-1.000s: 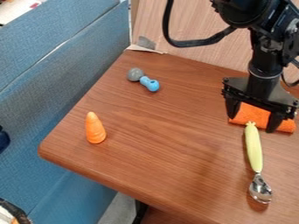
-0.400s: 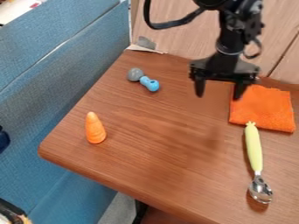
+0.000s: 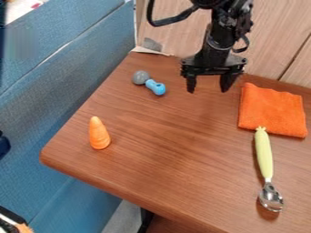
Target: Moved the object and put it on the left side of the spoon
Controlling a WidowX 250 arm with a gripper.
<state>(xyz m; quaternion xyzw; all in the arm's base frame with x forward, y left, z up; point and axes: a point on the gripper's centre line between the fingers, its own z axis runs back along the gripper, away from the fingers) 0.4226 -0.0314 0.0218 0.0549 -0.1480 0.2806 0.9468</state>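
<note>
I should set the small toy beside the spoon (image 3: 264, 157), so next my gripper should pick the toy up by its blue part.
The gripper (image 3: 208, 89) hangs over the back part of the table, left of the orange cloth, its two fingers wide apart with nothing between them. A spoon (image 3: 264, 157) with a pale yellow-green handle and metal bowl lies near the right side, bowl toward the front; its handle tip touches the cloth's front edge. Toward the table's left corner is an orange cone-shaped object (image 3: 98, 133). At the back left lies a blue toy piece (image 3: 155, 87) against a grey rounded piece (image 3: 140, 77).
The folded orange cloth (image 3: 273, 110) lies at the back right of the brown table (image 3: 164, 168). A wooden panel (image 3: 273, 41) rises behind the table. Blue upholstery (image 3: 48, 104) runs along its left side.
The gripper has moved left from above the orange cloth, slightly farther toward the back, uncovering the cloth. The spoon and the other table objects have stayed in place.
</note>
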